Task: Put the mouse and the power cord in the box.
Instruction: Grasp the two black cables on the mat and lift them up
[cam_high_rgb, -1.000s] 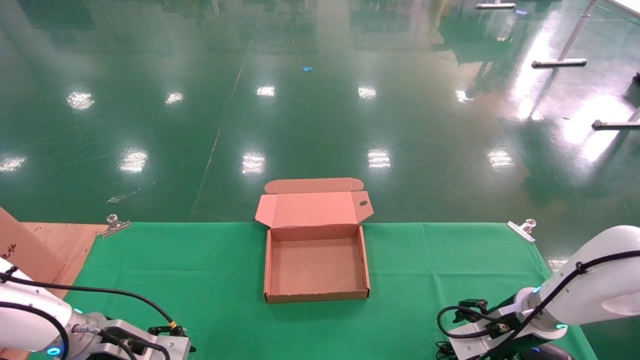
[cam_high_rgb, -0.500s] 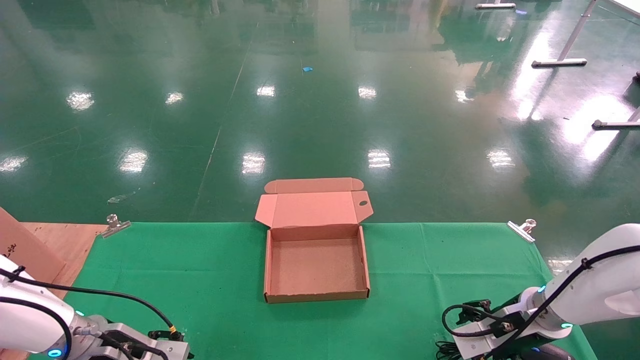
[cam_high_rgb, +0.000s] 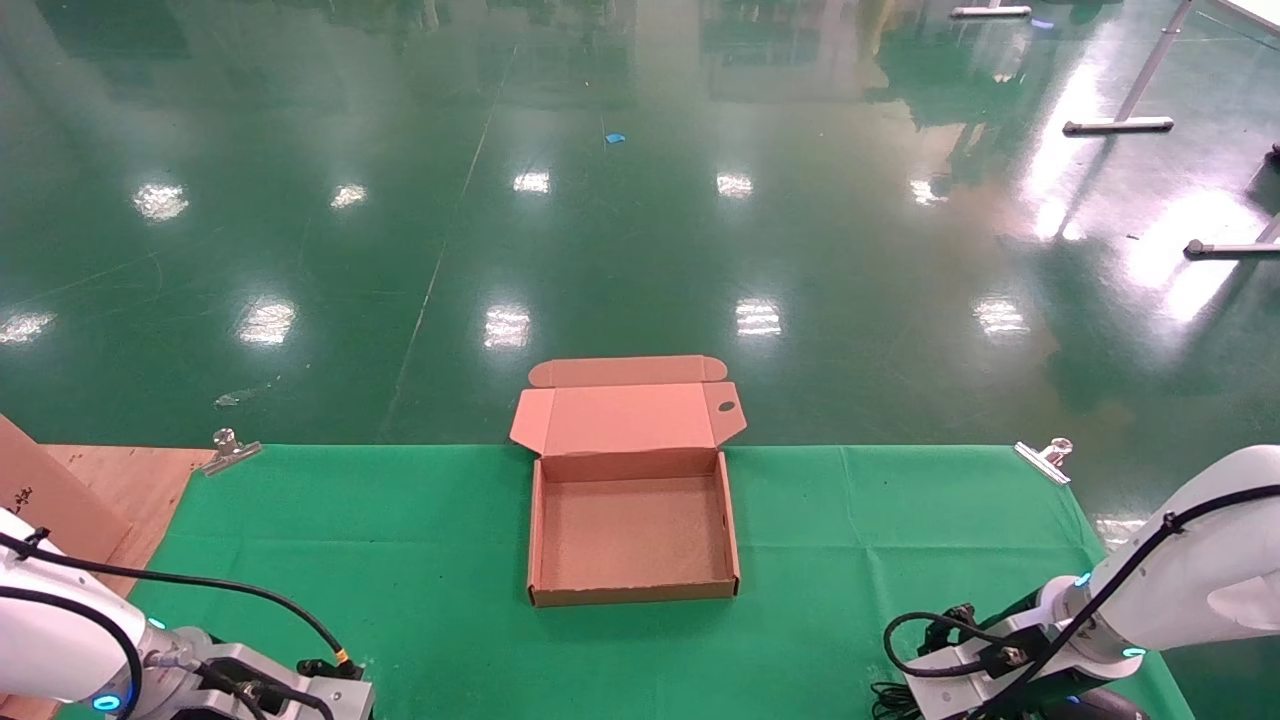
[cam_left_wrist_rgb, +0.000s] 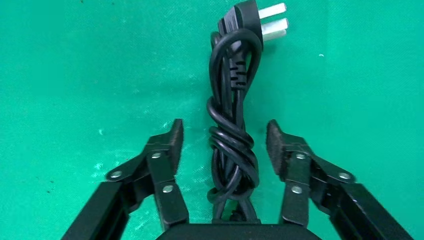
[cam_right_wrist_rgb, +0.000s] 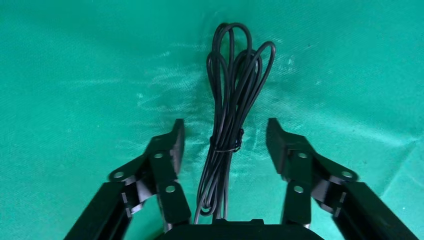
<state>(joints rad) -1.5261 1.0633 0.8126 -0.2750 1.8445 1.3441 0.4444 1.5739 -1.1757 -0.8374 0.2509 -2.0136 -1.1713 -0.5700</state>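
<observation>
The right gripper grabs the cable by its tied middle (cam_right_wrist_rgb: 228, 138) next, since the slack loops fan out at the end of the mouse's cable (cam_right_wrist_rgb: 231, 95).
The brown cardboard box (cam_high_rgb: 533, 530) lies open and empty in the middle of the green cloth, its lid (cam_high_rgb: 620, 420) folded back over the far edge. The bundled black power cord (cam_left_wrist_rgb: 232, 125) with its silver-pronged plug (cam_left_wrist_rgb: 250, 20) lies on the cloth between the fingers of my open left gripper (cam_left_wrist_rgb: 225, 132), untouched. My right gripper (cam_right_wrist_rgb: 225, 131) is open astride the mouse's tied thin black cable (cam_right_wrist_rgb: 231, 95). Only a black sliver of the mouse (cam_high_rgb: 1100, 706) shows under the right arm at the near right edge.
A wooden board (cam_high_rgb: 110, 490) lies at the far left of the table. Metal clips (cam_high_rgb: 228, 450) (cam_high_rgb: 1045, 458) pin the green cloth (cam_high_rgb: 350, 540) at its far corners, and shiny green floor lies beyond that edge.
Both wrists have sunk a little toward the near edge of the head view. The box has not moved.
</observation>
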